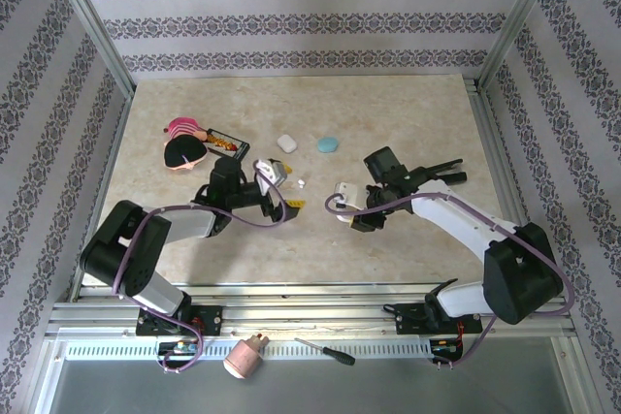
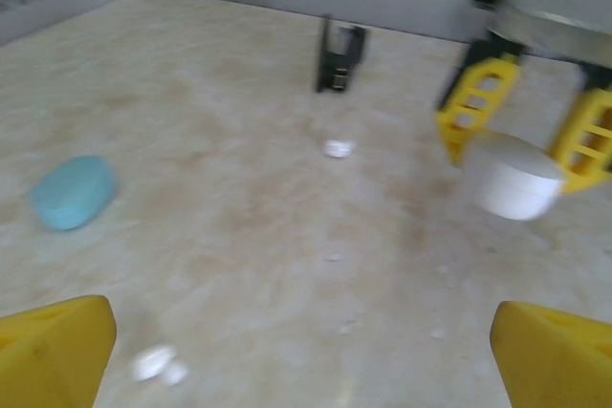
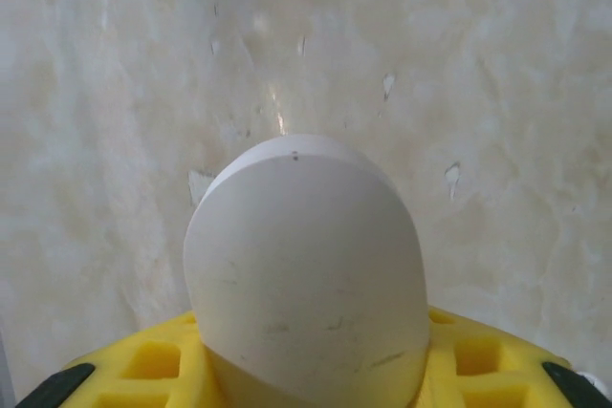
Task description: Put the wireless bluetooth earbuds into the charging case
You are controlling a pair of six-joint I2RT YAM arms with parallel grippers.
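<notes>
The lid has to stay free to open so the earbuds can go in. My left gripper should grab the charging case [image 3: 306, 265] by the sides of its body.
My right gripper [image 1: 343, 203] is shut on a white pebble-shaped charging case [image 3: 306, 265], its yellow fingers [image 3: 153, 360] pressed to both sides. The case's lid looks closed. From the left wrist view the same case [image 2: 512, 177] hangs just above the table between those fingers. My left gripper [image 2: 306, 355] stands open and low over the table, with nothing held between its yellow fingertips [image 2: 53, 346]. A single tiny white earbud [image 2: 153, 362] lies just inside its left fingertip, and another white earbud [image 2: 337, 148] lies farther out. In the top view the earbuds [image 1: 298, 182] lie between the two grippers.
A pale blue case [image 1: 328, 144] and a second white case [image 1: 286, 143] lie further back on the marble table [image 1: 408, 113]. Pink and black items [image 1: 184, 147] and a small black tray [image 1: 226, 143] sit at back left. A metal frame edges the table.
</notes>
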